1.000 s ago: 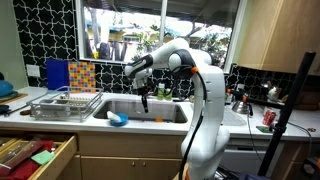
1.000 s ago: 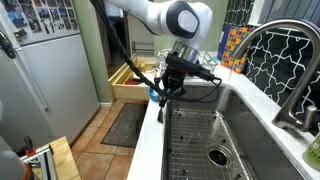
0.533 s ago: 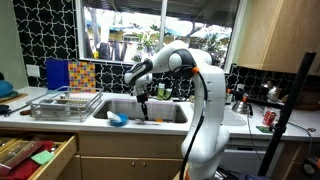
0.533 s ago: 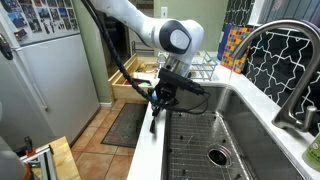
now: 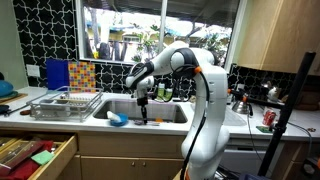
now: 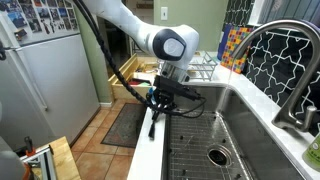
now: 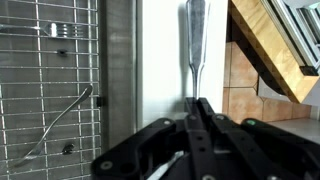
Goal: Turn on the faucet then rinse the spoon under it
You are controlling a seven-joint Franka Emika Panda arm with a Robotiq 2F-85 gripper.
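Note:
My gripper will open now, because the spoon lies along the white front rim (image 5: 165, 127) (image 7: 161, 55) and my fingers are down at its surface. The spoon would rest there if I opened now.
My gripper (image 6: 160, 97) is shut on the spoon (image 6: 154, 120), which lies flat along the sink's white front rim (image 6: 158, 150). In the wrist view the spoon (image 7: 194, 40) reaches straight out from the closed jaws of the gripper (image 7: 197, 100), lying over the pale rim strip beside the wire sink grid (image 7: 50, 90). In an exterior view the gripper (image 5: 142, 97) holds the spoon (image 5: 143, 112) down on the front rim. The gooseneck faucet (image 6: 270, 50) arches over the far side of the sink, well away from my gripper. A thin stream of water is seen running from the faucet into the sink.
A wire dish rack (image 5: 65, 103) stands beside the sink, with a blue object (image 5: 118, 119) at the basin's edge. A drawer (image 5: 35, 155) stands open below. A thin utensil (image 7: 60, 125) lies on the grid. The drain (image 6: 216, 156) and a red can (image 5: 268, 118) are also in view.
The gripper with the spoon has shifted toward the sink's front rim and dipped slightly. The jaws stay shut on the spoon.

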